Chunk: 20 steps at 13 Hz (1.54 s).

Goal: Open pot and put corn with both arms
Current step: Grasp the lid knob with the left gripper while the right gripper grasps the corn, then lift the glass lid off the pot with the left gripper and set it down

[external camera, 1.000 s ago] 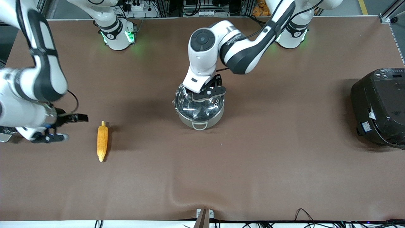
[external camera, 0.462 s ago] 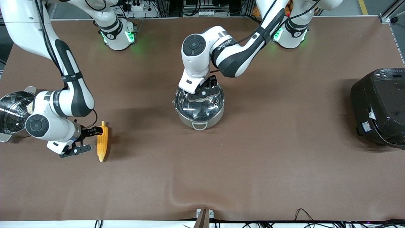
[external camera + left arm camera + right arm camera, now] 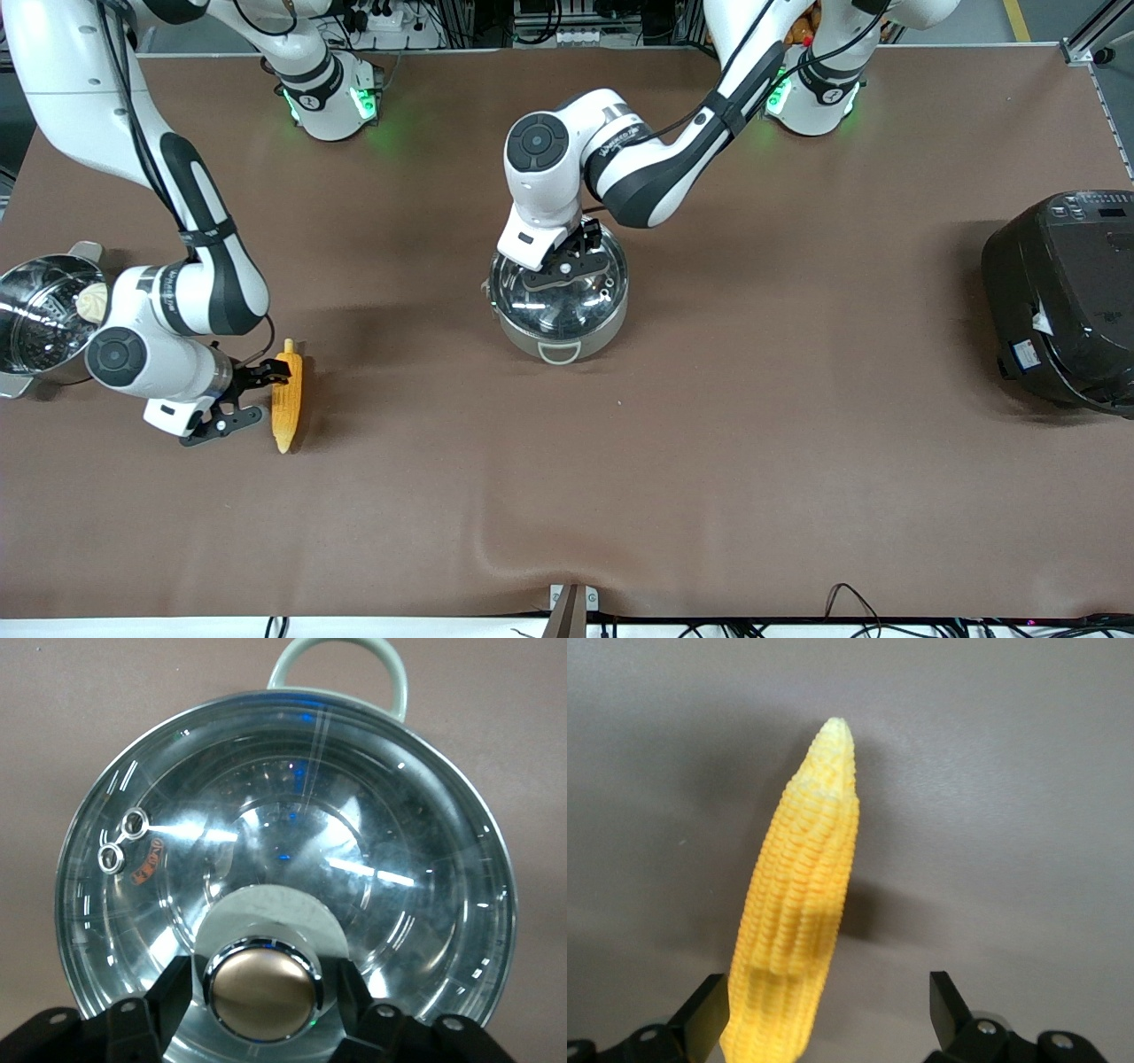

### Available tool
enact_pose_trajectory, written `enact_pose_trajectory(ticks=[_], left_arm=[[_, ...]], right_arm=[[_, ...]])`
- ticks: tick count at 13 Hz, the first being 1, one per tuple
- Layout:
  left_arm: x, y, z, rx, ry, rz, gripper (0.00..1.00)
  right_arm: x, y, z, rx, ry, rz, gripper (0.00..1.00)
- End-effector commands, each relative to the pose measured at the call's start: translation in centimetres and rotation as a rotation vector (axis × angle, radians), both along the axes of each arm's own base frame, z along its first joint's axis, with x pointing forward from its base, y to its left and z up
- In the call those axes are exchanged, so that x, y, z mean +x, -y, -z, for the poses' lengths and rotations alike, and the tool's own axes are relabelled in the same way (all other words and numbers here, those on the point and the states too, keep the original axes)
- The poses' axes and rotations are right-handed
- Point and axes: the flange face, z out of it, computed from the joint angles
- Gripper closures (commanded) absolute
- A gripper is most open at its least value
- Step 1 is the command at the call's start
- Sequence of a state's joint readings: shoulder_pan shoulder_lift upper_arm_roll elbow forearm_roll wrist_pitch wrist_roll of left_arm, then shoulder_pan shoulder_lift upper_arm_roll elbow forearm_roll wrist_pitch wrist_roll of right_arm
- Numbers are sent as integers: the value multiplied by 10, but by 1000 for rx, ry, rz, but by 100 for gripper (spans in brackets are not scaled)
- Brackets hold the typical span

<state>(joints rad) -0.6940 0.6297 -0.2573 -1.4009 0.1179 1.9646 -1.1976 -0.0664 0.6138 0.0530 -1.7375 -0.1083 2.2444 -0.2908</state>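
I should pick up the corn by its thick end (image 3: 769, 1014) next with my right gripper. Then the corn's pale tip (image 3: 835, 740) stays free to go into the steel pot.
The steel pot (image 3: 558, 341) stands mid-table with its glass lid (image 3: 558, 297) on. My left gripper (image 3: 567, 264) is low over the lid. In the left wrist view it (image 3: 261, 997) is open, with a finger (image 3: 170, 997) on each side of the copper-coloured knob (image 3: 261, 983) and small gaps to it. The corn (image 3: 286, 403) lies on the table toward the right arm's end. My right gripper (image 3: 271, 390) is open and down at the corn. In the right wrist view the corn (image 3: 802, 895) lies between the open fingers (image 3: 709, 1014), close to one of them.
A steel pot with a perforated insert and a white bun (image 3: 40, 310) stands at the right arm's end of the table. A big black electric cooker (image 3: 1063, 297) stands at the left arm's end. The brown cloth has a wrinkle (image 3: 523, 545) near the front edge.
My right arm swung down and toward the corn, bringing its open gripper around the cob. My left gripper sank a little and settled around the lid knob.
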Motion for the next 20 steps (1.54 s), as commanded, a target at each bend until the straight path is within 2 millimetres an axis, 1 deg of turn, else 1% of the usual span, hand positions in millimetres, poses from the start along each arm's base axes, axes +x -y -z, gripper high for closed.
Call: enact_pose_trajectory(ticks=[1,3,4,5,6,8,9,10,11,12,13,14,15,16,17,18,19,20], left_arm=[[7,1,-7,3,38,-16,33],[8,0,-9,1,40,-18,33],[8,0,-9,1,40,-16,33],[11,-2,-10,1,40,-19,34],[13,-4,-12,-2,43,-22,35],[11,-2,-7,3,38,-24,37],[10,-2,-9,1,40,-24,40],[11,-2,-11,1,41,-24,51],[12,-4,-15,-4,47,-27,66],[12,-4,-15,-3,46,-27,82],[12,-4,-16,-5,46,-29,100],[12,-4,-20,-7,51,-30,100],[11,-5,-32,-15,62,-33,100],[14,-12,-50,-18,79,-49,100],[28,-33,-77,-26,98,-86,100],[37,-51,-103,-28,113,-107,100],[46,-75,-129,-15,122,-132,100],[58,-103,-150,-6,127,-165,100]], right_arm=[[0,-14,5,15,10,67,0],[1,-17,19,17,20,83,0],[0,-13,25,18,24,88,0],[-4,-14,31,19,29,87,0],[-6,-14,34,21,33,87,0],[-7,-14,35,20,30,87,0],[-7,-16,35,19,30,82,0],[-7,-16,35,13,31,70,28],[-7,-17,36,13,29,69,75],[-7,-17,36,13,28,72,95],[-7,-14,33,13,25,77,100],[-7,-15,31,12,25,76,100],[-8,-17,28,11,19,71,100],[-8,-17,24,10,12,67,100],[-7,-17,16,10,15,59,100],[-8,-18,7,9,6,54,100],[-8,-18,-3,7,4,50,100],[-8,-21,-13,7,3,47,100]])
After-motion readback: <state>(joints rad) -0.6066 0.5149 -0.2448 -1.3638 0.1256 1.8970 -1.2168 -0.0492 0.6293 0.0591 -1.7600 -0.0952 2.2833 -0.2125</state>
